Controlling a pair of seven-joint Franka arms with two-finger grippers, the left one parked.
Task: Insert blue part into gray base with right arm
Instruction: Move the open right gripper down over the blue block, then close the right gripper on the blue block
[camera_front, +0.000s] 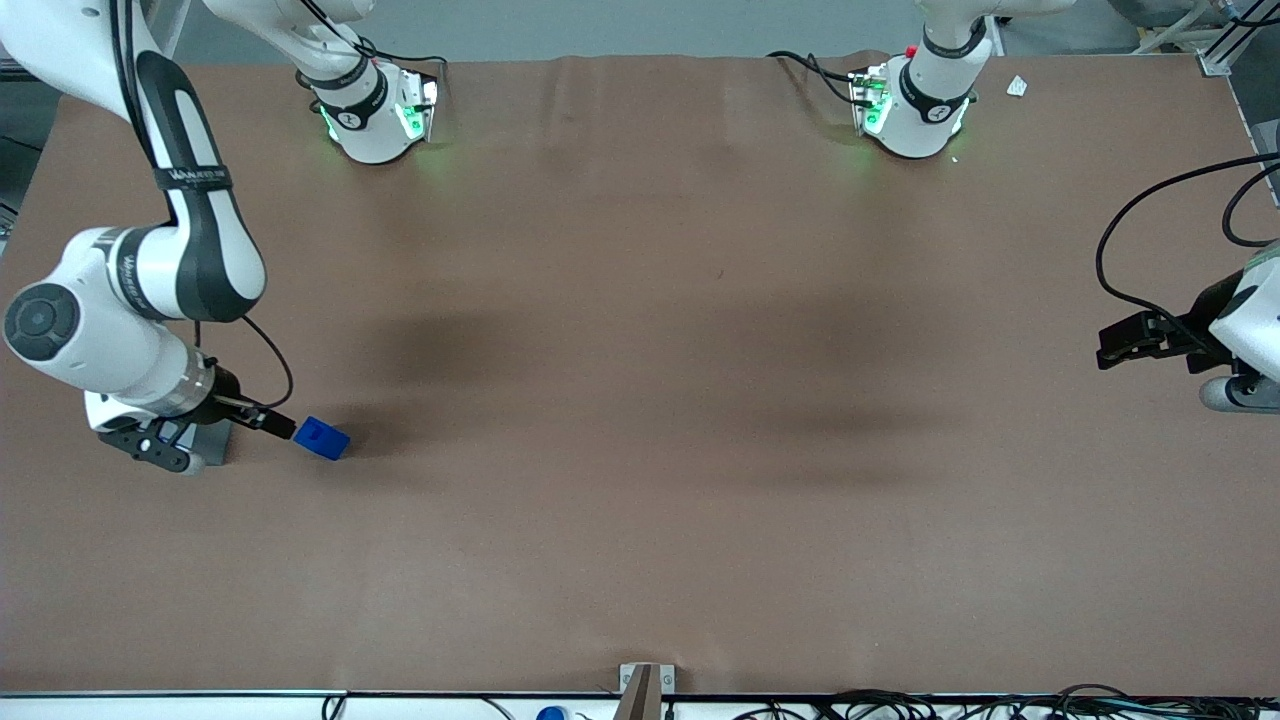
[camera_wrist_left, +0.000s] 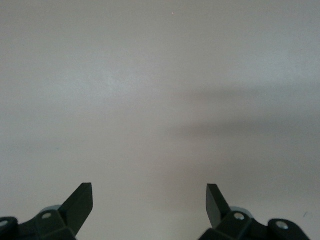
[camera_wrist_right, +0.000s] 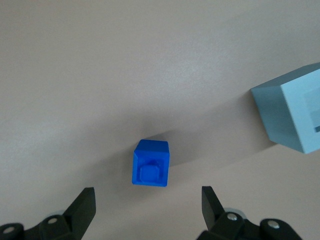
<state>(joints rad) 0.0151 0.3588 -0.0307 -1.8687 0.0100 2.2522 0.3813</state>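
Observation:
My right gripper grips the blue part by its opposite sides next, to put it into the gray base.
The blue part (camera_front: 322, 437) (camera_wrist_right: 150, 163) lies alone on the brown table (camera_front: 640, 400), toward the working arm's end. The gray base (camera_wrist_right: 295, 112) stands beside it with a gap between them. In the front view only a sliver of the gray base (camera_front: 214, 441) shows under the right arm's wrist. My right gripper (camera_front: 160, 447) (camera_wrist_right: 147, 205) hovers above the table, open and holding nothing. In the right wrist view the blue part sits just ahead of the fingertips, not between them.
Two arm bases (camera_front: 375, 110) (camera_front: 915, 105) stand at the table's back edge. The parked gripper (camera_front: 1150, 340) hangs at the parked arm's end. A metal bracket (camera_front: 645, 685) and cables (camera_front: 900, 705) line the near edge. A white scrap (camera_front: 1017, 86) lies by the back corner.

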